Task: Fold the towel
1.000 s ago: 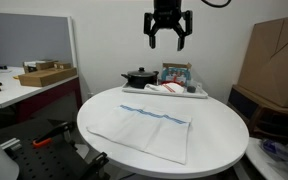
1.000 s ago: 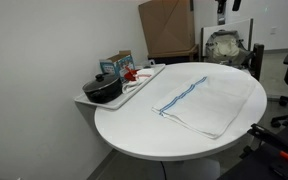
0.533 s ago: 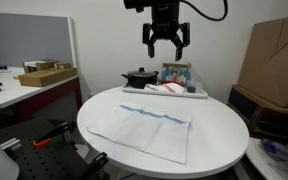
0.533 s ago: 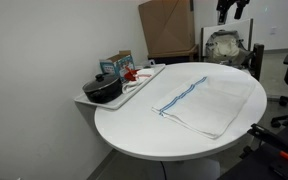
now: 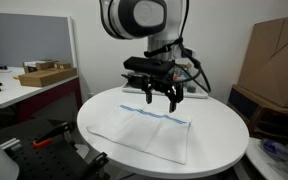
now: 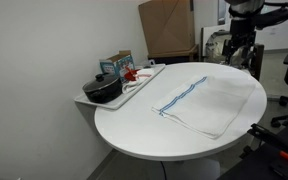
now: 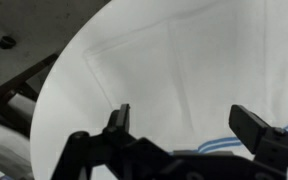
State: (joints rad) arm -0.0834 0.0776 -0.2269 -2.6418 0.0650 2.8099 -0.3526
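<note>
My gripper grabs the towel [image 5: 144, 131] by a plain corner away from the blue stripe next, leaving the rest flat to fold across.
A white towel [image 5: 144, 131] with a blue stripe lies flat on the round white table [image 5: 219, 125]. It also shows in the other exterior view [image 6: 209, 100] and fills the wrist view [image 7: 174, 60], with the blue stripe low down. My gripper [image 5: 160, 98] hangs open and empty well above the towel. In an exterior view it sits at the table's far side [image 6: 239, 55]. In the wrist view the gripper [image 7: 184, 120] has its two dark fingers spread wide over the towel.
A tray [image 5: 199, 94] at the table's back edge holds a black pot [image 6: 102, 88], a red-and-white cloth [image 6: 136, 79] and a box. A cardboard box [image 5: 274, 55] stands beside the table. A desk with a flat box [image 5: 44, 73] stands off to one side.
The gripper has come down from higher up over the table to a good way above the towel, still open.
</note>
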